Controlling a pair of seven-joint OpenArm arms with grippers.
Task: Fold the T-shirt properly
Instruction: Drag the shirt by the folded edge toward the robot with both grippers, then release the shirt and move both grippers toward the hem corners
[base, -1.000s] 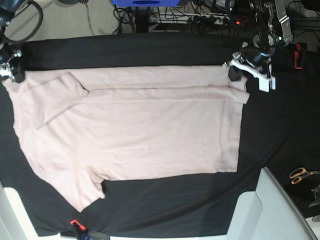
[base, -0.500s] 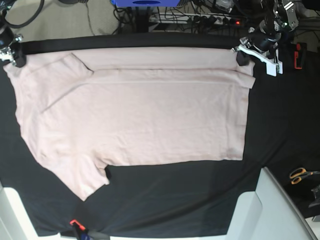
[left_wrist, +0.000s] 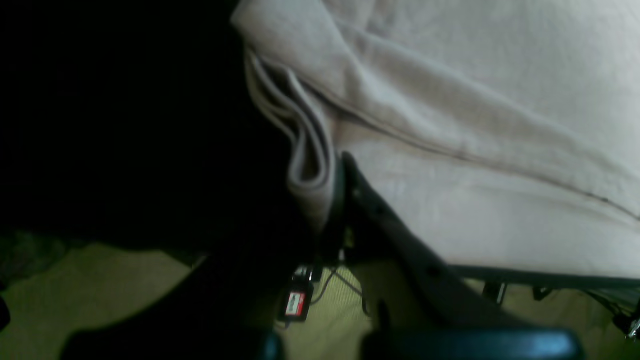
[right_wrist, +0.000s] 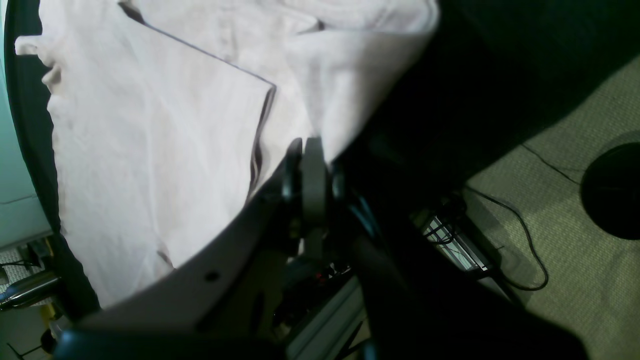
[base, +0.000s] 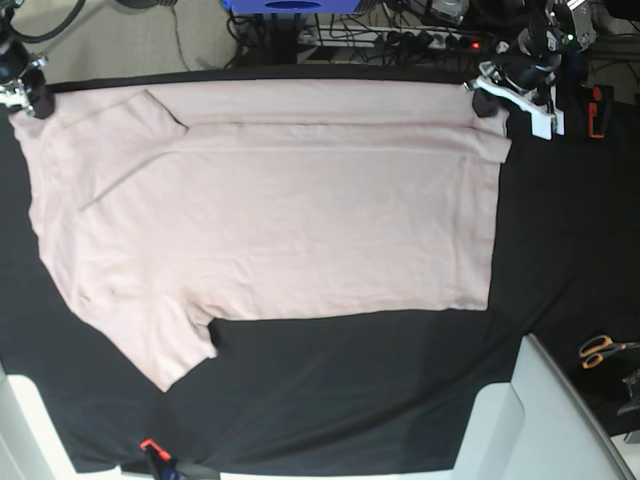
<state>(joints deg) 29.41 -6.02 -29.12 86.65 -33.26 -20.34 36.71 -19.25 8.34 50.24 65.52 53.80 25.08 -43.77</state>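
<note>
The held folded edge of the T-shirt lies on the black cloth right along the cloth's edge nearest me and would stay there, so it is time for my left gripper to let go.
The pale pink T-shirt lies spread on the black table cloth, with a strip folded over along its far edge and one sleeve pointing to the near left. My left gripper is shut on the shirt's far right corner. In the left wrist view its fingers pinch the layered hem of the T-shirt. My right gripper is shut on the far left corner, at the sleeve. In the right wrist view its fingertips clamp the edge of the T-shirt.
Orange-handled scissors lie at the right edge. A white bin stands at the near right. A red object sits beside the left arm. A small red clip marks the near edge. Cables and a power strip lie behind the table.
Both grippers have pulled the shirt's folded edge back to the table's far edge. The whole shirt has slid away from the camera and lies flatter.
</note>
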